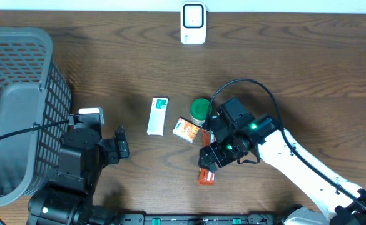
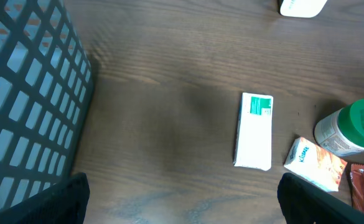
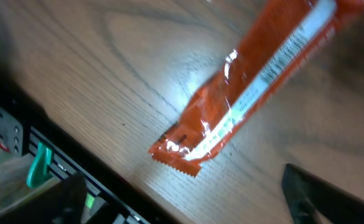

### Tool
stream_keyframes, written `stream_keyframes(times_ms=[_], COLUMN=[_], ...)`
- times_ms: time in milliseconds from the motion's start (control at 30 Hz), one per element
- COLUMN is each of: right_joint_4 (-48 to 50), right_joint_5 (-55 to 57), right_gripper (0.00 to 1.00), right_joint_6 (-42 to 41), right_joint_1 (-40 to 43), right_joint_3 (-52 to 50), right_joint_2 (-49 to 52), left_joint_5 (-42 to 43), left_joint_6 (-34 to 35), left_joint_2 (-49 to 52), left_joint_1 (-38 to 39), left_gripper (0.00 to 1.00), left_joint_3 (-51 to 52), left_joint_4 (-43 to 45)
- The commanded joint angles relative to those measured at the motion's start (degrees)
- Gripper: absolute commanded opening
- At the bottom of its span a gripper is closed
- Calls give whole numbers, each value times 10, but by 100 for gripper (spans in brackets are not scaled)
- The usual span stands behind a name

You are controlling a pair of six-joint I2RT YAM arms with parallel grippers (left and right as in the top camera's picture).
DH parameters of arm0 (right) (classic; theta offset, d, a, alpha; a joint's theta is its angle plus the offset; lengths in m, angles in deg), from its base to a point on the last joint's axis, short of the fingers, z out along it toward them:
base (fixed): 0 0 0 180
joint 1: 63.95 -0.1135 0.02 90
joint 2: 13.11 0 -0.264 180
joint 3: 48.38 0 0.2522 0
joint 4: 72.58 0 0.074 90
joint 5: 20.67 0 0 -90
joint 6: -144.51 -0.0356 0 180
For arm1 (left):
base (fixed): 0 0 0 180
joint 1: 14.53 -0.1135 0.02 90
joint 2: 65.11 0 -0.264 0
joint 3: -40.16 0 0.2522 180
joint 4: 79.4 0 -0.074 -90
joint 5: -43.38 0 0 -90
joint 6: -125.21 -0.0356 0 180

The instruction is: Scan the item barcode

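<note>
My right gripper grips the orange-red snack packet by its crimped end (image 1: 206,177) next, which leaves the barcode uncovered to face the scanner (image 1: 193,24).
An orange-red snack packet (image 3: 250,93) lies flat on the wooden table, its crimped end toward the front edge. My right gripper (image 3: 185,205) hangs just above it, open, with both fingers clear of the wrapper and nothing between them. Overhead, the right gripper (image 1: 215,156) covers most of the packet (image 1: 206,177). The white barcode scanner (image 1: 193,24) stands at the table's far edge, centre. My left gripper (image 2: 182,202) is open and empty over bare wood near the basket; overhead the left gripper (image 1: 121,142) is left of the items.
A white box with green print (image 1: 158,116) (image 2: 254,130), a green-lidded jar (image 1: 199,110) (image 2: 350,127) and a small orange carton (image 1: 186,130) (image 2: 315,163) lie mid-table. A grey mesh basket (image 1: 20,106) (image 2: 26,93) fills the left side. The table's front edge is well in front of the right gripper.
</note>
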Motion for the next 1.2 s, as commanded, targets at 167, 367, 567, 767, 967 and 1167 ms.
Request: stream_keyframes(times_ms=[167, 367, 567, 767, 967, 1167], right_joint_4=[26, 128, 220, 257, 292, 363], right_joint_5=[108, 72, 73, 118, 122, 120], right_gripper=[99, 81, 93, 79, 42, 7], right_joint_6=[-245, -299, -337, -401, -401, -371], right_joint_1=[-10, -30, -69, -83, -83, -92], right_joint_3=[-68, -149, -196, -233, -253, -258], right_joint_2=[1, 2, 2, 17, 49, 125], left_joint_5=[-9, -9, -9, -9, -9, -9], left_joint_6=[3, 3, 3, 3, 3, 3], left_joint_2=[0, 0, 0, 0, 0, 0], left_joint_1=[-1, -1, -1, -1, -1, -1], left_gripper=[96, 96, 96, 96, 96, 96], left_joint_3=[-3, -3, -3, -3, -3, -3], left_joint_4=[0, 0, 0, 0, 0, 0])
